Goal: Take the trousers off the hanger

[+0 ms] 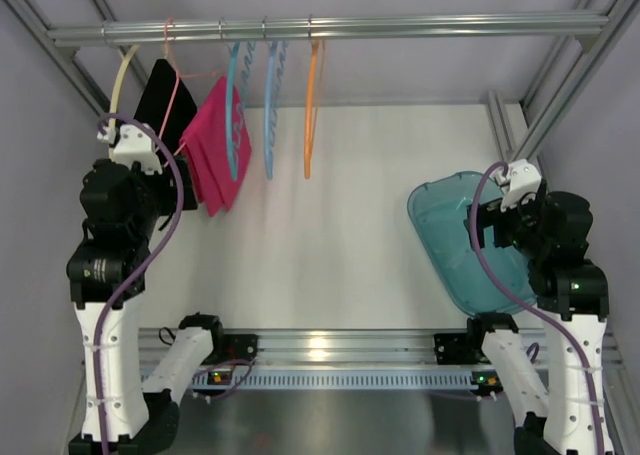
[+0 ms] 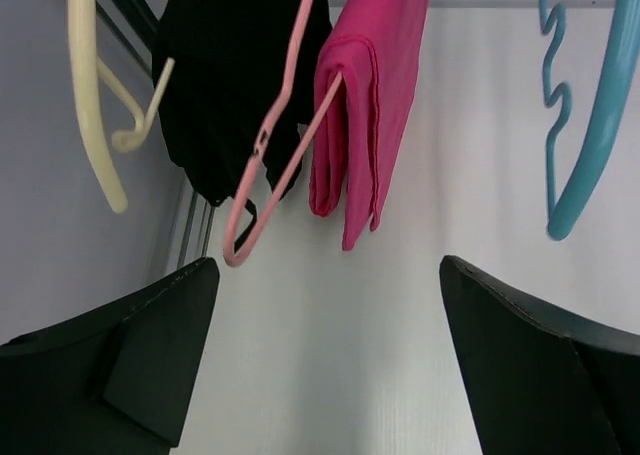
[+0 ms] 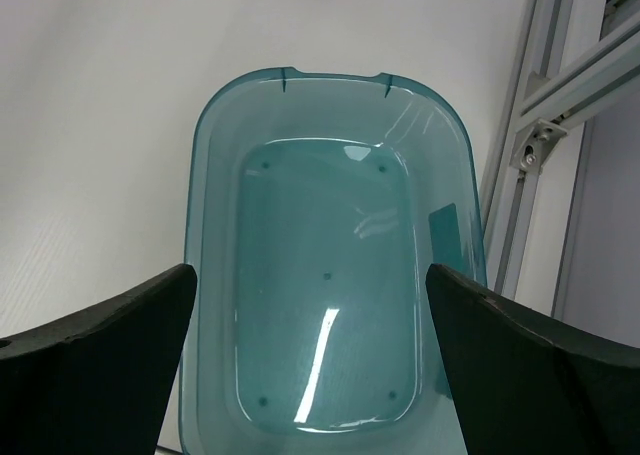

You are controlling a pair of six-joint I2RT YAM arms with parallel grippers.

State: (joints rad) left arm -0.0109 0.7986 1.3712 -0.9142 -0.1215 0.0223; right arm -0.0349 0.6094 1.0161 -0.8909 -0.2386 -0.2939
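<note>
The salmon-pink hanger has its near side [image 1: 172, 103] [image 2: 272, 121] beside the twisted neck. My left gripper should grab it there, so the hook and the lower bar stay free to remove the trousers.
The magenta-pink trousers [image 1: 215, 155] hang folded over the lower bar of the pale salmon-pink hanger [image 1: 176, 80], which hooks on the rail at the top left. In the left wrist view the trousers [image 2: 365, 105] drape over the hanger [image 2: 272, 160], above and ahead of my fingers. My left gripper [image 2: 330, 267] is open and empty, a short way below the hanger and touching nothing; it also shows in the top view [image 1: 150, 160]. My right gripper [image 3: 310, 273] is open and empty above the teal tub; it also shows in the top view [image 1: 492, 223].
A black garment [image 1: 165, 100] hangs just left of the trousers, beside a cream hanger [image 1: 122, 85]. Two blue hangers [image 1: 235, 115] and an orange hanger [image 1: 311, 105] hang on the rail [image 1: 400, 25]. A teal tub [image 1: 425, 200] lies at the right, near the frame posts.
</note>
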